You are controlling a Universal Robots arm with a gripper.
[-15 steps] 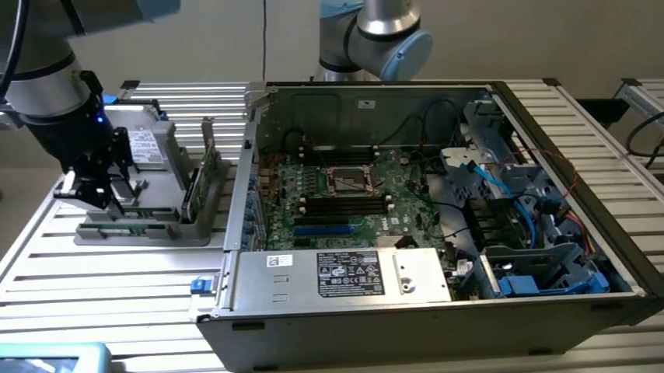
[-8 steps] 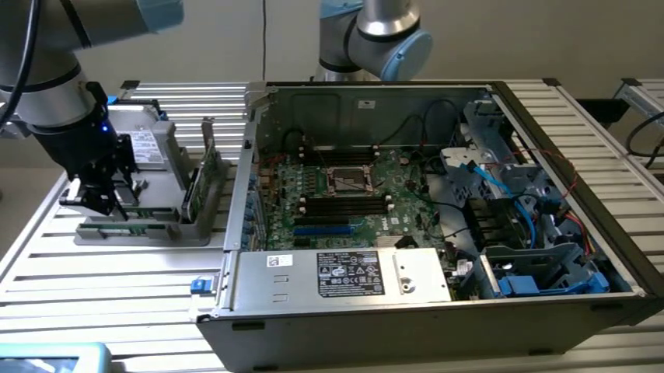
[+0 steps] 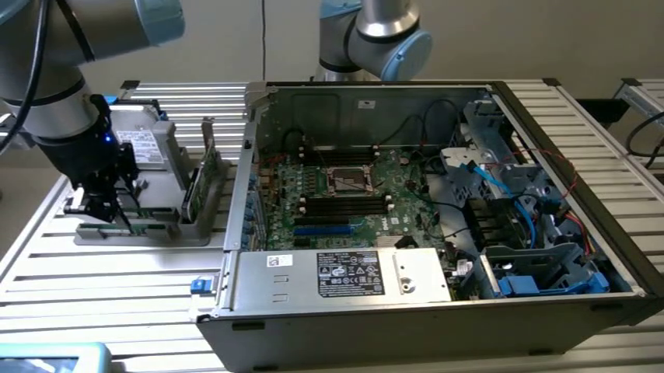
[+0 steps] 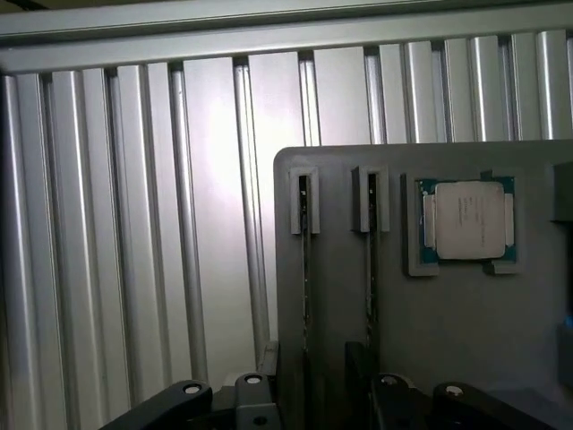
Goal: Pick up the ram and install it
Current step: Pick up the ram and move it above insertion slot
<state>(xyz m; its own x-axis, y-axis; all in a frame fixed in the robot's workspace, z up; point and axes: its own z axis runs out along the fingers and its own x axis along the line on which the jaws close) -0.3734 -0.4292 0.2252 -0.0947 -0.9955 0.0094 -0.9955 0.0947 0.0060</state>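
Note:
The tray's slot posts surround the ends of the ram (image 4: pixel 305 269), so my gripper will grab the ram by the middle of its top edge (image 4: pixel 308 381) next.
The ram (image 4: pixel 305 269) stands edge-on in a narrow slot of the grey holder tray (image 4: pixel 448 322). In the exterior view it is a thin green strip (image 3: pixel 148 228) at the tray's (image 3: pixel 155 237) front edge. My gripper (image 3: pixel 104 210) hangs low over that end of the tray. In the wrist view the gripper (image 4: pixel 313 367) straddles the slot line, open, with one finger on each side of the stick and nothing gripped. A second slot (image 4: pixel 370 260) runs parallel beside it. The square silver processor chip (image 4: pixel 467 219) lies in its own recess.
The open computer case (image 3: pixel 415 311) lies at the exterior view's right, its motherboard (image 3: pixel 343 194) showing black memory slots (image 3: pixel 343 206) around the processor socket (image 3: pixel 351 180). A larger green card (image 3: pixel 211 175) stands upright in the tray. My robot arm (image 3: pixel 374 35)'s base and shoulder rise behind the case.

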